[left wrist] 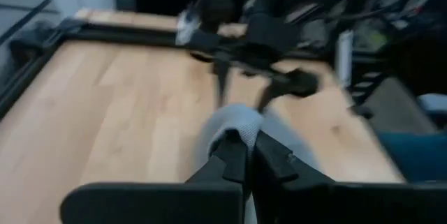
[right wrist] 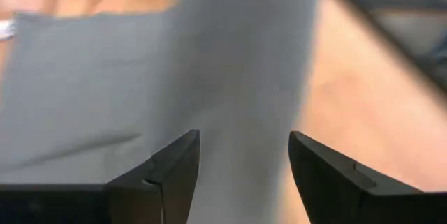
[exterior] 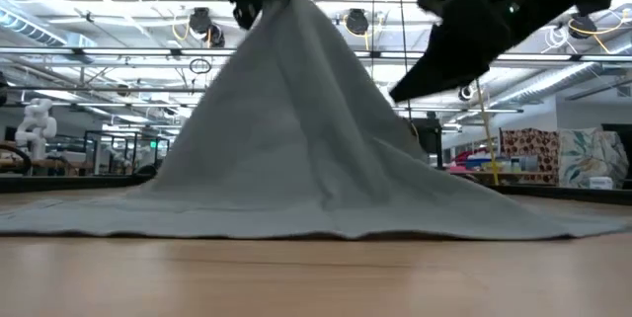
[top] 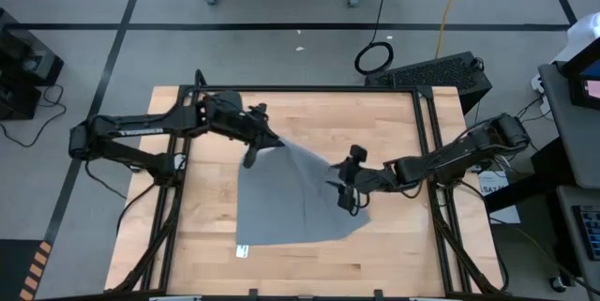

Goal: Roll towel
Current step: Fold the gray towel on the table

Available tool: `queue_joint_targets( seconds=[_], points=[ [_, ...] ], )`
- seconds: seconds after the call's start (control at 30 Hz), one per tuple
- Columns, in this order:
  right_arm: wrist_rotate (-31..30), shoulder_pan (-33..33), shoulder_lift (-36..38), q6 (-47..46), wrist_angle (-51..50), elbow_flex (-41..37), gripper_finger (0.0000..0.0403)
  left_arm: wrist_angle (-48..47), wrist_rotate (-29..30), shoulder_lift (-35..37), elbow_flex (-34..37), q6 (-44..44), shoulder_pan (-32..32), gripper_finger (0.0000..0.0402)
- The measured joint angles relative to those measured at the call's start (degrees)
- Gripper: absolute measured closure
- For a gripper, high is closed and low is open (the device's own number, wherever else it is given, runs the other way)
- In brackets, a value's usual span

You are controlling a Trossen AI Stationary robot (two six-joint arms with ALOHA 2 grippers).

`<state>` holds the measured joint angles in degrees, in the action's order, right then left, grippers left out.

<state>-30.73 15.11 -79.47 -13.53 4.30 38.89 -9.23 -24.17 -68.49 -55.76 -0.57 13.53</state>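
The right gripper grabs the towel by its loose corner point(top: 364, 224) next, to get the towel spread and ready for rolling.
The grey-blue towel point(top: 300, 203) lies on the wooden table point(top: 197, 245) with its far left corner pulled up, so in the low view the towel point(exterior: 296, 149) stands like a tent. Its near edge and right part rest flat on the wood. My left gripper point(top: 266, 143) is shut on the raised corner; it shows at the tent's peak as my left gripper point(exterior: 259, 1). My right gripper point(top: 345, 187) stands open over the towel's right part; in its wrist view my right gripper point(right wrist: 244, 172) has cloth below the gap, with nothing between the fingers. My left gripper pinches the towel's far left corner point(left wrist: 235, 121) between its two fingers; a small bulge of cloth stands out past the fingertips point(left wrist: 236, 155). The fingers come from the table's left, slanting slightly down. The corner is lifted clear, and the cloth runs taut from it down to the table.
Black frame rails point(top: 427, 151) run along the table's edges. A small white tag point(top: 243, 250) lies by the towel's near left corner. Bare wood shows left of the towel and along the near edge.
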Motion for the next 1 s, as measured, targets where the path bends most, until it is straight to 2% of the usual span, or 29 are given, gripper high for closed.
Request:
queue_joint_targets(
  seconds=[0.1, 0.2, 0.37, 0.5, 0.67, 0.83, 1.0],
  points=[
    [-7.0, -0.15, 1.28, 2.56, 0.07, 0.0, 0.0193, 0.83, -3.35, 0.93, -0.37, -0.67, -0.01, 0.0394],
    [-8.7, -0.7, 1.58, 3.44, 0.53, 0.0, 0.0193, -0.25, -4.25, 1.16, -0.38, -0.64, -0.14, 0.0394],
    [-1.21, -0.45, -0.68, -0.03, -1.95, -0.58, 0.0193, -4.16, -3.92, 0.92, -0.07, -0.03, -0.12, 0.0394],
    [4.16, 1.65, -2.73, -5.99, -2.63, -2.48, 0.0193, -7.09, -0.97, 0.69, -0.01, 2.05, -0.12, 0.0394],
    [7.77, 5.1, -4.65, -11.17, -3.34, -3.66, 0.0193, -7.98, 7.68, 0.72, -0.01, 5.25, 0.02, 0.0394],
    [15.47, 9.99, -5.65, -14.35, -3.09, -5.58, 0.0193, -9.76, 14.44, 0.73, -0.01, 7.5, 0.18, 0.0394],
    [15.52, 16.43, -5.74, -15.83, -4.32, -6.87, 0.0193, -12.27, 19.32, 0.44, -0.01, 8.55, 1.27, 0.0394]
  ],
)
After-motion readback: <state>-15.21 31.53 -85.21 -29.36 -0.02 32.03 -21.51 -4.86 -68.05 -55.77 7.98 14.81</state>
